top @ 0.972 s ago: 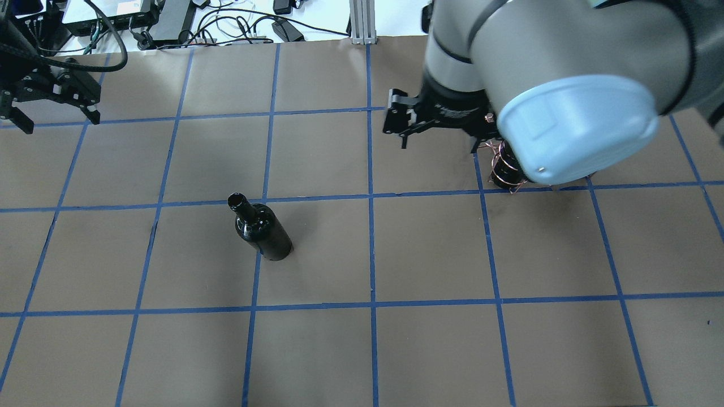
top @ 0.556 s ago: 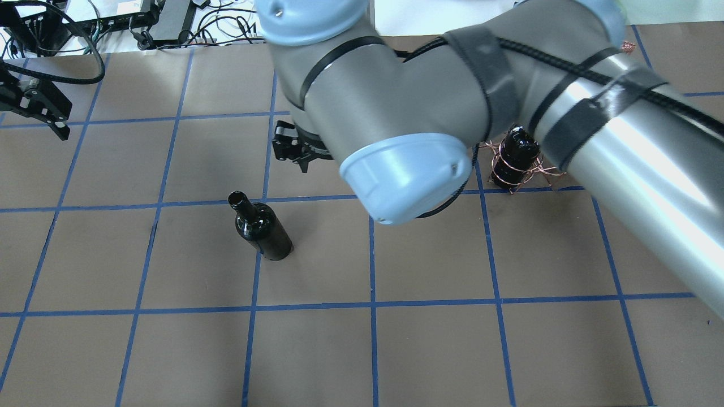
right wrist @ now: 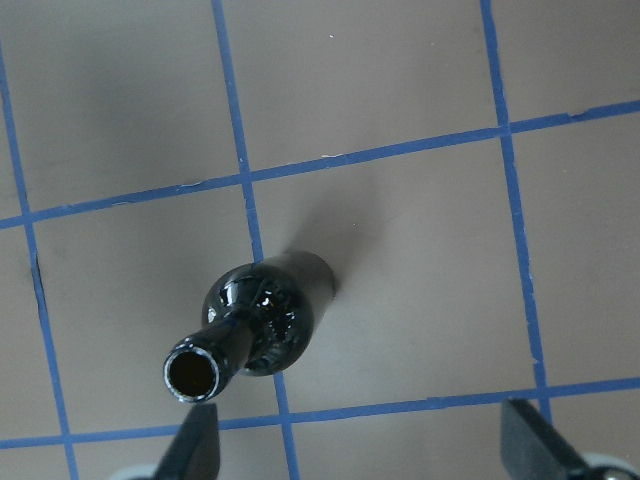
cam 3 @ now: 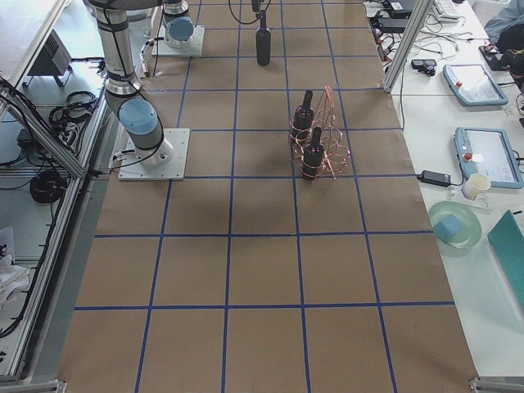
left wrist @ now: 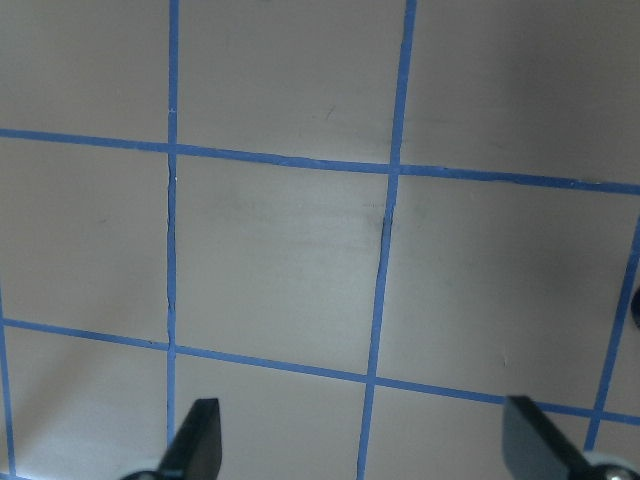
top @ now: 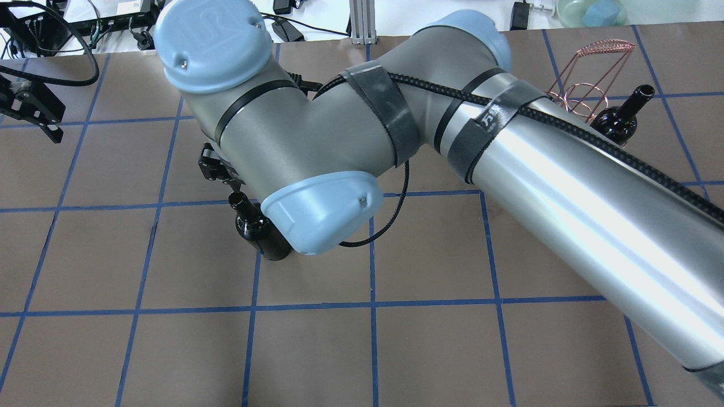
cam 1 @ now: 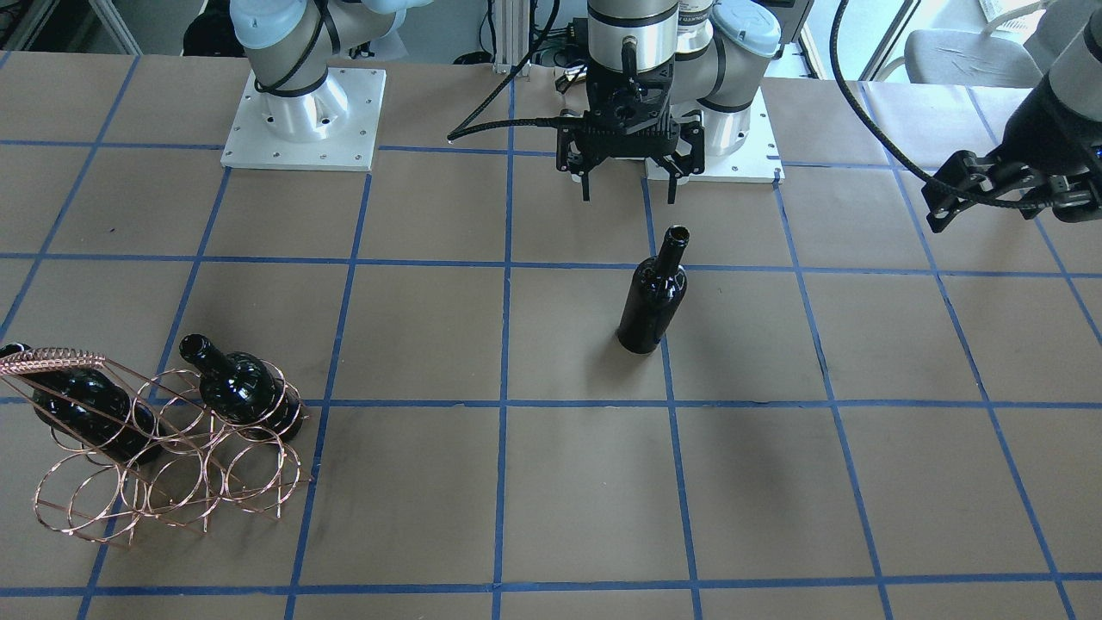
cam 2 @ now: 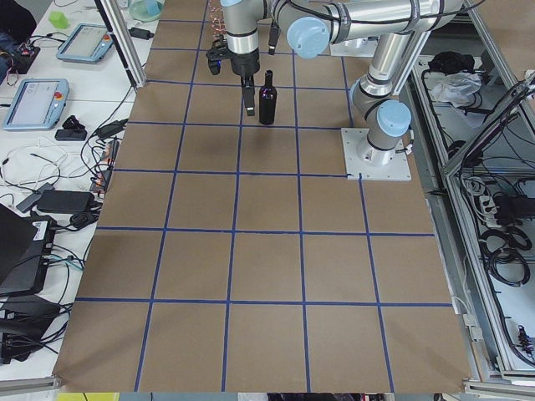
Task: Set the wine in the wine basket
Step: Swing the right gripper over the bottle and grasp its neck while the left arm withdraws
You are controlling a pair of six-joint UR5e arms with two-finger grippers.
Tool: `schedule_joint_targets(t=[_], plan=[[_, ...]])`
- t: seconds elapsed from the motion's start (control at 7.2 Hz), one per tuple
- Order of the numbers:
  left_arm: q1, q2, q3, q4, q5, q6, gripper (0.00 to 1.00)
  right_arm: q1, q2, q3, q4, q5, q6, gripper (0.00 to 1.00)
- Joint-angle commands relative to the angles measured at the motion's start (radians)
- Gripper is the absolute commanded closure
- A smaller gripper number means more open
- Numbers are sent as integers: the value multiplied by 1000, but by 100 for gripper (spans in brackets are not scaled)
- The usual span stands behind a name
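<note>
My right gripper grabs the standing bottle by its neck next, to place the wine into the wine basket.
A near-black wine bottle stands upright near the table's middle; it also shows in the overhead view. My right gripper is open and empty, hovering above the bottle, a little to the robot's side of it. In the right wrist view the bottle lies below, its open mouth just ahead of one of the fingertips. The copper wire wine basket holds two look-alike bottles. My left gripper is open and empty, far off to the side.
The basket sits at the overhead view's far right with one bottle neck sticking out. My right arm stretches across the table's middle. Cables and boxes lie beyond the far edge.
My right arm has swung from the basket across to the left and now hovers by the standing bottle. My left gripper has drifted slightly left. The bottle has not moved.
</note>
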Motion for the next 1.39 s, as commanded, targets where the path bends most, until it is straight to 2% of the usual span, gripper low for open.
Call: schedule_joint_targets(t=[0.0,0.28,0.56,0.69,0.83,1.11,1.25], plan=[[-1,4,0,-3,-2,1,0,50,46,-3,-30,-7,50,0],[2,5,0,-24,0,1,0,54,53,-4,-24,2,149,0],[-1,8,0,-27,1,1,0,57,73,-16,-35,-3,164,3],[1,12,0,-43,0,1,0,60,98,-20,-88,-4,159,4],[2,12,0,-43,0,1,0,60,135,-20,-116,-11,121,11],[3,12,2,-40,1,22,0,59,145,-20,-113,-49,110,11],[3,12,2,-41,3,22,0,59,148,-20,-113,-49,86,20]])
